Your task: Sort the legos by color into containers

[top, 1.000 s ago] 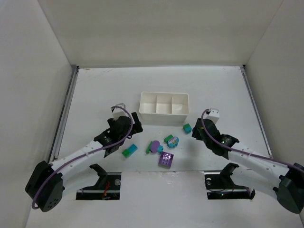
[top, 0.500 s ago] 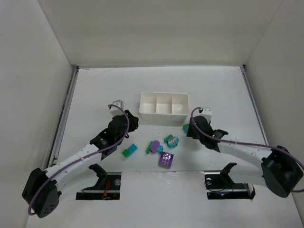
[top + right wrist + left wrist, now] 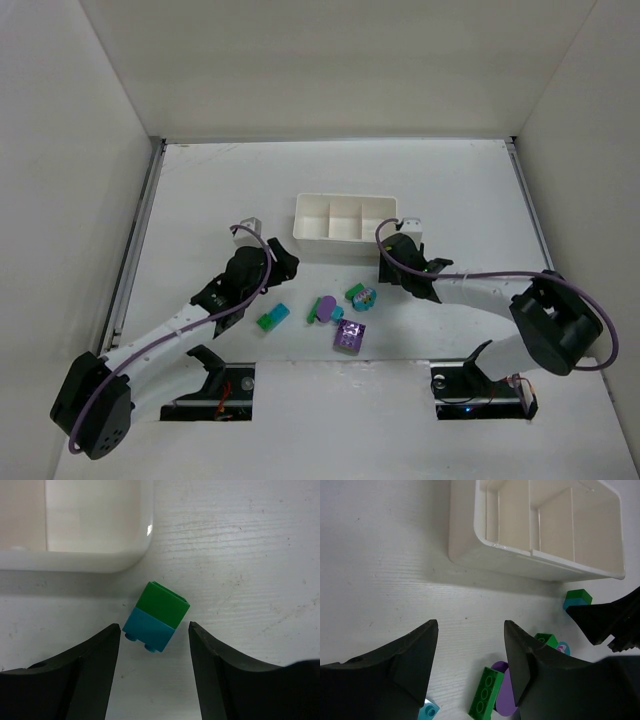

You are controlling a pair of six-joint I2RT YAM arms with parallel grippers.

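My right gripper closes on the stacked brick next, since its fingers reach down to the depth of the brick's teal end. The tabletop shows beside each finger.
The white tray (image 3: 346, 238) with its three containers stands mid-table, and its near wall (image 3: 520, 562) shows in the left wrist view. A green brick stacked on a teal one (image 3: 157, 616) lies by the tray's front right corner (image 3: 100, 560). My right gripper (image 3: 154, 629) is open, its tips on either side of that brick's teal end and apart from it. My left gripper (image 3: 470, 627) is open over bare table with nothing between its fingers. Just past it lie a long green brick (image 3: 487, 692) and a purple oval piece (image 3: 504, 702). The right gripper (image 3: 385, 268) covers the stacked brick from above.
More legos lie in front of the tray: a green-and-teal brick (image 3: 272, 318), a green and cyan pair (image 3: 360, 296) and a purple block (image 3: 349, 336). The right gripper's dark fingers (image 3: 605, 620) show in the left wrist view. White walls enclose the table.
My right arm has swung left toward the tray's front right corner, over the green-and-teal stacked brick, and its jaws have widened. My left gripper has shifted only slightly.
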